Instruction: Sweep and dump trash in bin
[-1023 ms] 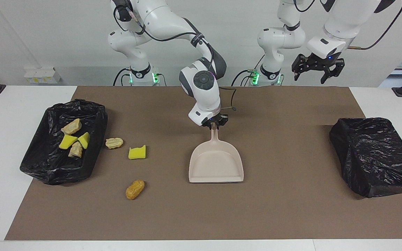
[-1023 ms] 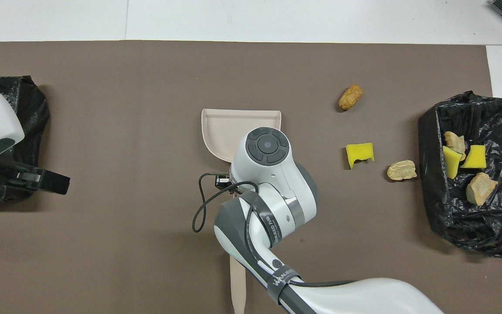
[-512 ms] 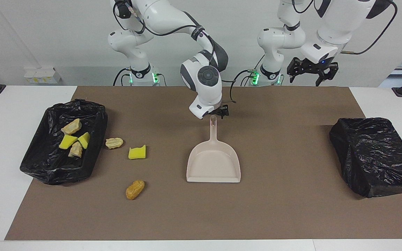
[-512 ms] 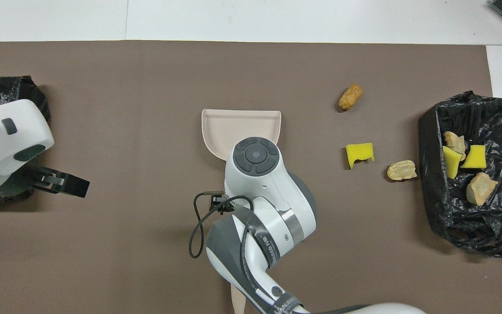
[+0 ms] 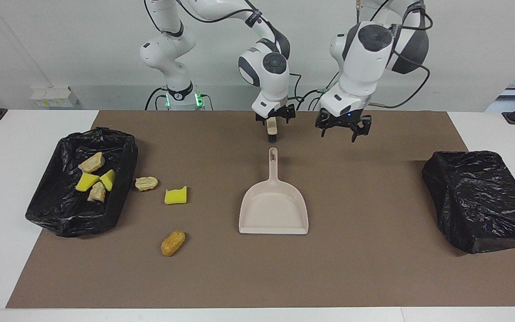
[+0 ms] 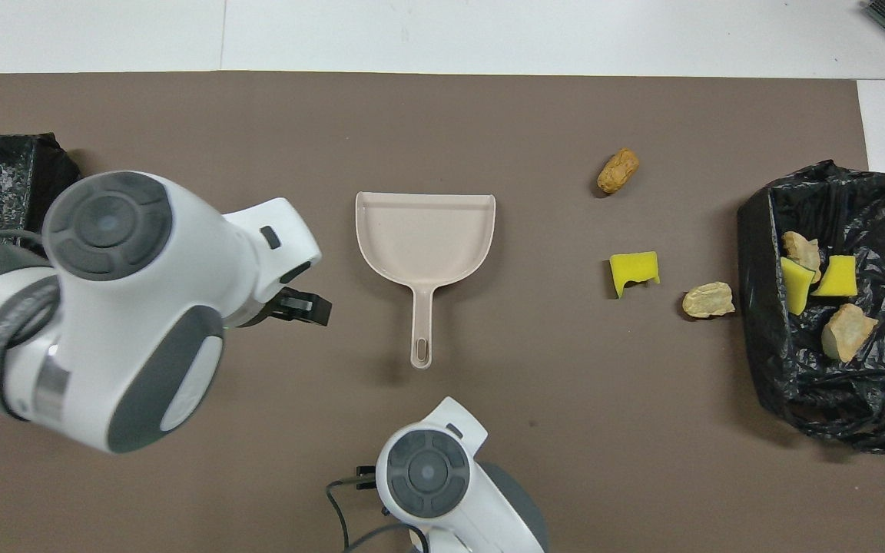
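My left gripper is to hold the dustpan by its narrow handle (image 6: 422, 330) next, because the dustpan's broad pan spreads wider than my fingers can reach.
Three pieces of trash lie on the brown mat: a golden-brown lump (image 5: 173, 243), a yellow sponge chunk (image 5: 175, 196) and a tan lump (image 5: 146, 183). Several more scraps (image 5: 92, 176) sit inside the black-lined bin (image 5: 61, 214) at the right arm's end. The beige dustpan (image 5: 273, 210) lies empty mid-mat, its handle pointing at the robots. Nearer the robots lies the brush (image 5: 272, 130). My right gripper (image 5: 275, 118) hangs open right over the brush. My left gripper (image 5: 341, 128) is open in the air beside it, holding nothing.
A second black-bagged bin (image 5: 476, 197) stands at the left arm's end of the mat. In the overhead view both arms cover the mat nearest the robots and hide most of the brush. White table borders the mat on all sides but the robots' side.
My right gripper opened, let go of the dustpan handle and drew back toward the robots, over the brush. My left arm swung in from its end of the table toward the middle.
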